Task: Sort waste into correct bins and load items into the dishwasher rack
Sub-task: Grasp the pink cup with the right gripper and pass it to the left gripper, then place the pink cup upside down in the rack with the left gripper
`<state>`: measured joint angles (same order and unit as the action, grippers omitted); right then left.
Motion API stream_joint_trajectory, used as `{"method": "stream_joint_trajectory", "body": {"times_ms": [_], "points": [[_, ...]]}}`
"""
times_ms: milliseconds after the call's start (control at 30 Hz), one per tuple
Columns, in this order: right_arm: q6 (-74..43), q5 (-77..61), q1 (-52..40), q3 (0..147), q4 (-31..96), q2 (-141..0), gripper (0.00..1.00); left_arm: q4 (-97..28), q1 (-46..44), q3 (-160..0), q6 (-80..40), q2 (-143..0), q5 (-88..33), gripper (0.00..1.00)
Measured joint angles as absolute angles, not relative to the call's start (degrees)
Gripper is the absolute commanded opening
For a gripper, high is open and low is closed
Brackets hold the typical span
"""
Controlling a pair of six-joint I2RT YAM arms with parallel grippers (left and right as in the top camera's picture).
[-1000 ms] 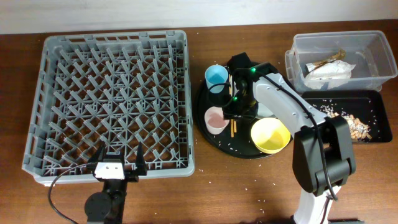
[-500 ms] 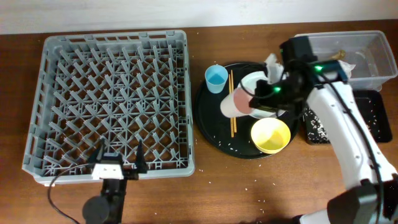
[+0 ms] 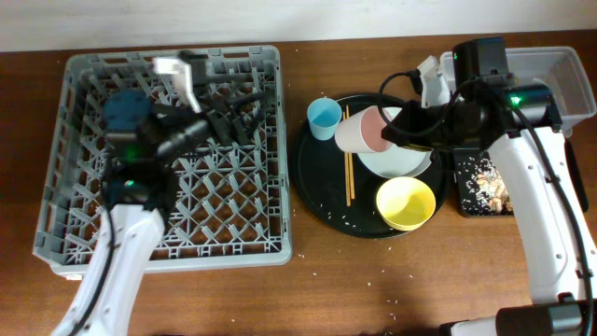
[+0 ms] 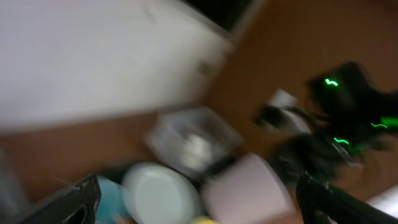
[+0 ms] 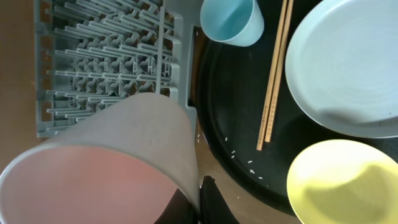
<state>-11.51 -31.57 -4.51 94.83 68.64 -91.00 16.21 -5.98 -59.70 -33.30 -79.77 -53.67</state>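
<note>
The left gripper grabs the pale-pink cup around its base end (image 3: pixel 345 137) next, which leaves the cup's rim free for loading rim-first into the rack (image 3: pixel 93 196).
My right gripper (image 3: pixel 394 131) is shut on the rim of the pale-pink cup (image 3: pixel 359 131) and holds it tilted above the round tray; the right wrist view shows the cup (image 5: pixel 106 162) clamped between the fingers (image 5: pixel 196 202). The light-blue cup (image 3: pixel 325 117), chopsticks (image 3: pixel 350 163), grey-white plate (image 3: pixel 396 161) and yellow bowl (image 3: pixel 406 203) sit on that tray. My left gripper (image 3: pixel 233 110) is open and empty above the far part of the grey rack (image 3: pixel 93 196). The left wrist view is blurred, with its fingertips (image 4: pixel 202 202) wide apart. Food scraps (image 3: pixel 490 187) lie in the shallow black tray (image 3: pixel 465 201). The wrappers are a white blur in the clear tub in the left wrist view.
The round black tray (image 3: pixel 312 187) lies just right of the rack, with rice grains on it. The clear tub (image 3: pixel 574 79) is at the back right, partly behind my right arm. Rice grains are scattered on the brown table (image 3: pixel 373 280) in front.
My left arm has risen from the rack's front edge to over its far part. My right gripper has carried the pink cup a little right and back over the round tray.
</note>
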Motion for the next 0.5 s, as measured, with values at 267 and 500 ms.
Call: {"method": "stream_joint_trajectory", "body": {"times_ms": [267, 500], "points": [[-11.4, -62.9, -4.8, 95.0, 50.1, -98.0, 0.04, 14.4, -8.8, -59.7, -76.8, -83.5, -69.5, 1.00], [-7.0, -81.9, -9.0, 95.0, 44.0, -107.8, 0.04, 14.3, -8.8, -59.7, -77.2, -83.5, -71.1, 1.00]]}}
